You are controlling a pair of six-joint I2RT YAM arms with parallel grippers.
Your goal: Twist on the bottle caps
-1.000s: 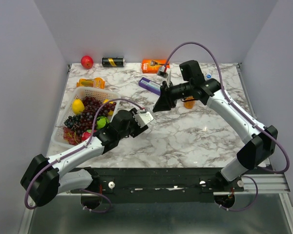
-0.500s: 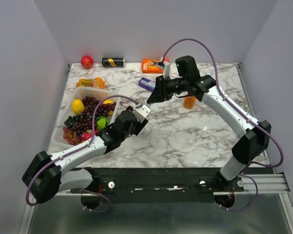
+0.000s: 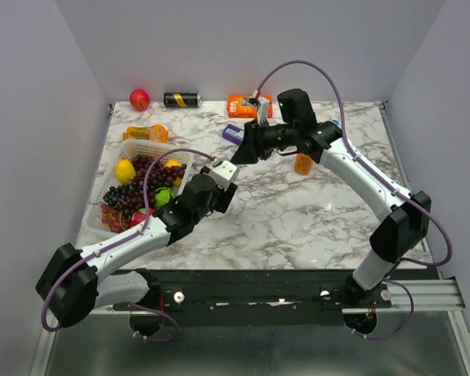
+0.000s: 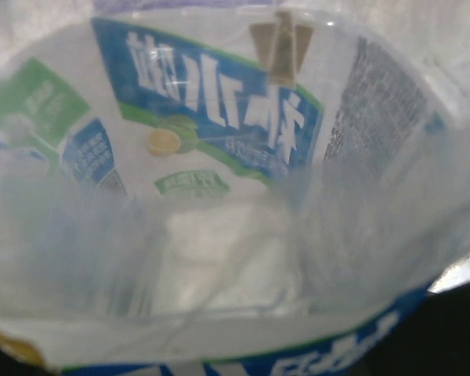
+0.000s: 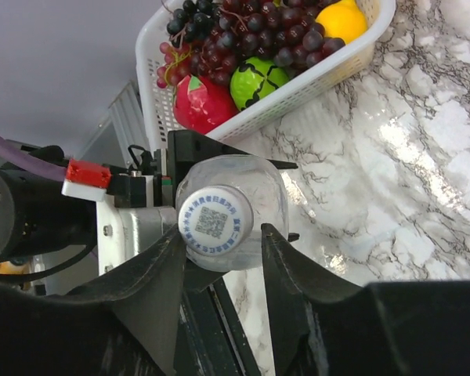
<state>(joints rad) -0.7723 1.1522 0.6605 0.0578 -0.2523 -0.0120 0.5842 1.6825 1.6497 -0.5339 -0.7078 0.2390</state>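
Note:
I need to grab the whitish cap (image 5: 215, 222) by its opposite sides with my right gripper next. Then I can carry the bottle by its cap and set the bottle upright on the table.
My left gripper (image 3: 214, 190) is shut on a clear bottle with a blue, green and white label (image 4: 219, 149), which fills the left wrist view and hides the fingers there. In the right wrist view the bottle (image 5: 254, 184) points at the camera with a whitish cap (image 5: 215, 222) sitting on its neck. My right gripper (image 5: 223, 233) is open around that cap: its left finger touches the cap, its right finger stands a little apart. In the top view the right gripper (image 3: 247, 153) meets the left one at mid-table. The short orange bottle (image 3: 303, 164) stands in front of the right arm.
A white basket (image 3: 150, 146) of grapes and fruit sits at the left, and shows in the right wrist view (image 5: 298, 94). A red apple (image 3: 139, 99), a black can (image 3: 182, 99) and an orange box (image 3: 247, 104) line the back edge. A purple pack (image 3: 233, 134) lies near the right gripper.
My right gripper has swung left and toward the back, and slightly up, to the left gripper's bottle. My left gripper has shifted slightly left and back with the bottle.

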